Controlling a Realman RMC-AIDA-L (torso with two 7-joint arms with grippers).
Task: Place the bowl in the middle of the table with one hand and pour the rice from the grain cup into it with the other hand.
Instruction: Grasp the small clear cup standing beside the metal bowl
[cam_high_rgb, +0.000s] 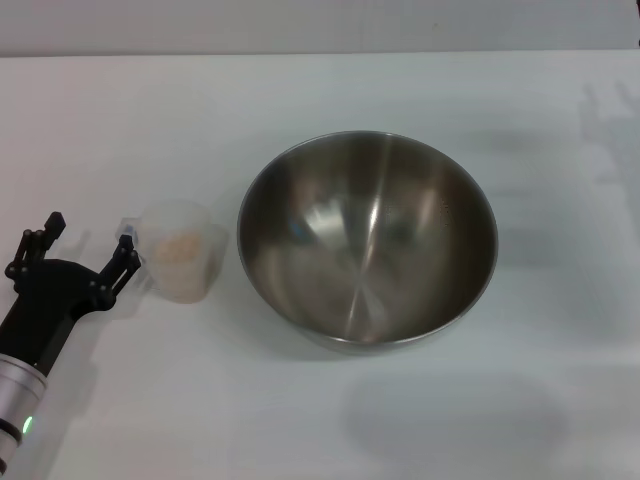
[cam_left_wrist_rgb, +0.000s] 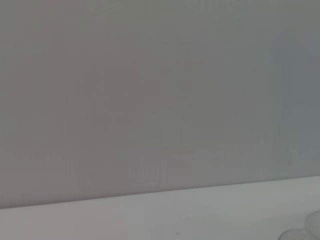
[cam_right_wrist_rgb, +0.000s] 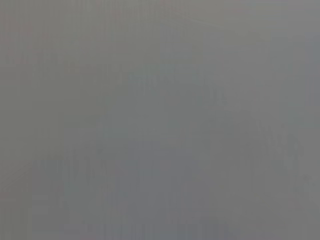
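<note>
The cup's handle tab (cam_high_rgb: 130, 226) is outside the open fingers of my left gripper, so they would miss it if they closed now. My left gripper needs to move right in the head view before it closes.
The steel bowl (cam_high_rgb: 367, 238) stands empty on the white table (cam_high_rgb: 330, 420), near its middle. The clear grain cup (cam_high_rgb: 182, 249) stands upright just left of the bowl, with rice (cam_high_rgb: 180, 247) inside it. My left gripper (cam_high_rgb: 88, 250) is open at the table's left side, its near fingertip beside the cup's handle tab, not closed on it. The right gripper is out of view. The left wrist view shows a grey wall and a strip of table (cam_left_wrist_rgb: 200, 215). The right wrist view shows plain grey.
A pale rounded edge shows at the corner of the left wrist view (cam_left_wrist_rgb: 307, 227); I cannot tell what it is. The table's far edge (cam_high_rgb: 320, 54) meets a grey wall.
</note>
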